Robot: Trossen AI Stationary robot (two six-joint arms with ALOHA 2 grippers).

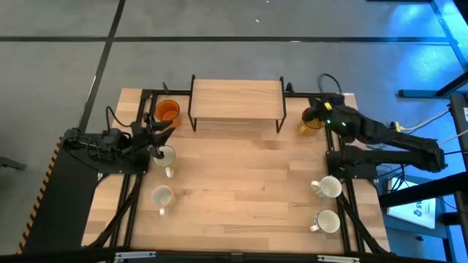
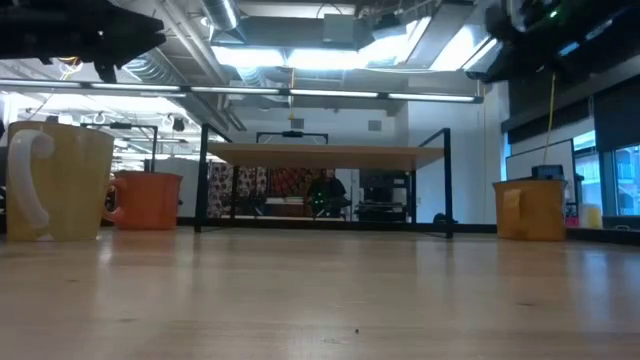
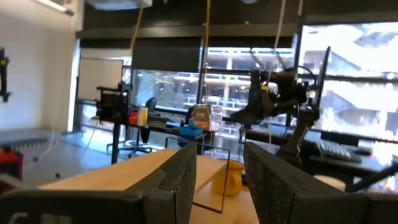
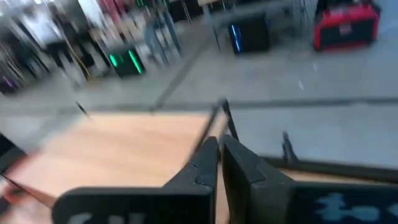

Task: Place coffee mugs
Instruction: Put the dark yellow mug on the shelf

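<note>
The right gripper will next place the amber-yellow mug on the wooden shelf (image 1: 238, 99), so it will grab the mug by its round rim (image 1: 317, 125).
Six mugs stand upright on the wooden table. The orange mug (image 1: 168, 111) (image 2: 145, 200) is at the far left and the amber-yellow mug (image 1: 311, 121) (image 2: 530, 210) (image 3: 227, 177) at the far right. Two white mugs (image 1: 167, 155) (image 1: 161, 196) stand on the left, the farther one large in the low view (image 2: 60, 180). Two more white mugs (image 1: 327, 187) (image 1: 326, 220) stand on the right. My left gripper (image 1: 162, 134) (image 3: 219, 180) is open, raised above the table between the orange mug and a white mug. My right gripper (image 1: 316, 113) (image 4: 219, 163) is shut, raised over the amber-yellow mug, holding nothing.
A low wooden shelf on thin black legs (image 1: 236, 98) (image 2: 325, 155) stands at the table's far middle, between the orange and amber-yellow mugs. Black frame rails (image 1: 131, 197) run along the table's left and right sides. The middle of the table (image 1: 241, 183) is bare wood.
</note>
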